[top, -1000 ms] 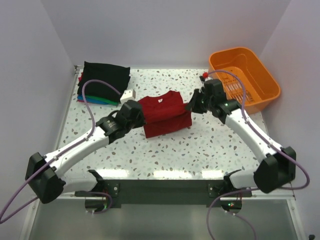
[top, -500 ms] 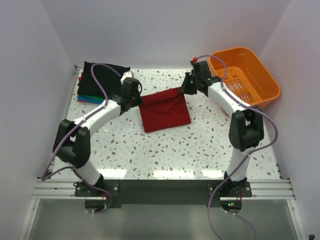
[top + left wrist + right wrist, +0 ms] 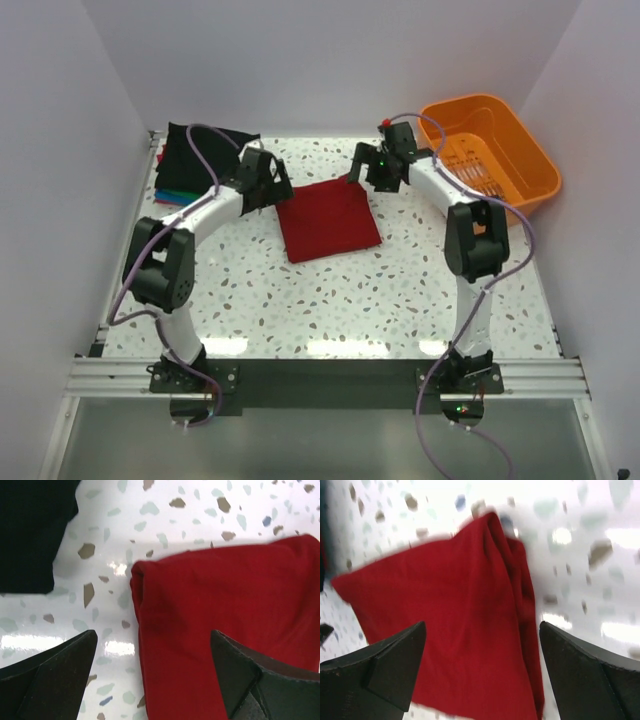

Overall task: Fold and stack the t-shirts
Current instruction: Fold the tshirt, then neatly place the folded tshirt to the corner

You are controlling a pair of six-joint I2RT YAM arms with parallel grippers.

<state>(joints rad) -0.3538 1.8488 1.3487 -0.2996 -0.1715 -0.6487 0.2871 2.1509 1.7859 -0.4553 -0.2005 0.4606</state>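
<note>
I will next grip the t-shirt's stack-facing edge around its middle with my left gripper, so that the rest of the folded dark red t-shirt trails flat onto the stack.
A dark red t-shirt [image 3: 328, 218] lies folded into a flat square in the middle of the table, also seen in the left wrist view [image 3: 225, 625] and the right wrist view [image 3: 455, 630]. My left gripper [image 3: 278, 188] hovers open over its far left corner, holding nothing. Over the shirt's far right corner my right gripper [image 3: 362, 172] stands open and empty too. A stack of folded t-shirts [image 3: 205, 160], black on top with teal and blue edges below, sits at the far left; its black top [image 3: 30, 530] shows in the left wrist view.
An orange plastic basket [image 3: 520, 185] stands at the far right corner of the speckled table [image 3: 330, 300]. White walls close in the left, back and right sides.
Both grippers folded the near part of the red shirt over to the far edge, then opened and let go. The shirt now lies flat as a square.
</note>
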